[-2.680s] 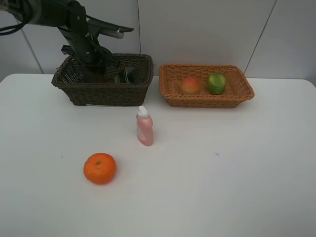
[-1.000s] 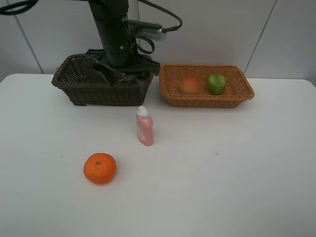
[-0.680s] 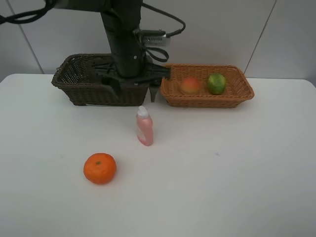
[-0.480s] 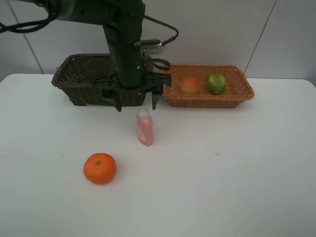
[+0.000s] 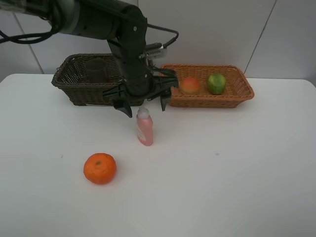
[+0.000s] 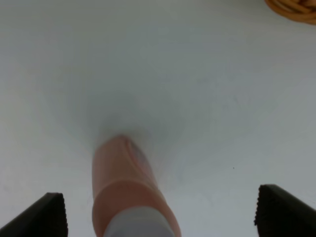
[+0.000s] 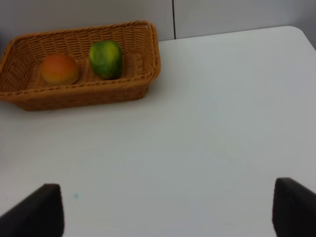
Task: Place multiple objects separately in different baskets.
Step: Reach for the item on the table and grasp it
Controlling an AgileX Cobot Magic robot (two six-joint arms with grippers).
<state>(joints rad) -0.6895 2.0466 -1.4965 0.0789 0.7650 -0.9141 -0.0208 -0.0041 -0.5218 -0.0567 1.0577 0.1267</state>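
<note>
My left gripper's fingers are still up by the bottle's white cap (image 5: 143, 113), so it is too early to close. It comes down first, as closing now would miss the pink bottle's body (image 5: 145, 132).
The pink white-capped bottle (image 5: 144, 129) stands upright on the table; it also shows in the left wrist view (image 6: 129, 192). My left gripper (image 5: 144, 106) hangs open just above its cap, one finger on each side (image 6: 160, 217). The orange tangerine (image 5: 99, 168) lies to the front left. The peach (image 5: 190, 85) and the lime (image 5: 216, 83) lie in the light orange-tan basket (image 5: 207, 101). The mauve cup (image 5: 97, 72) stands in the dark brown basket (image 5: 79, 94). The dark green bottle is hidden. My right gripper (image 7: 165, 210) is open and empty over bare table, facing the tan basket (image 7: 79, 91), peach (image 7: 59, 68) and lime (image 7: 105, 59).
The two baskets stand side by side along the back of the white table (image 5: 222, 173), against a grey wall. My left arm (image 5: 123, 44) reaches across in front of the dark basket. A corner of the tan basket (image 6: 296, 5) shows in the left wrist view.
My left arm has come out of the dark brown basket, swung to the right and toward the front, and brought its open gripper over the pink bottle. The items have not moved.
</note>
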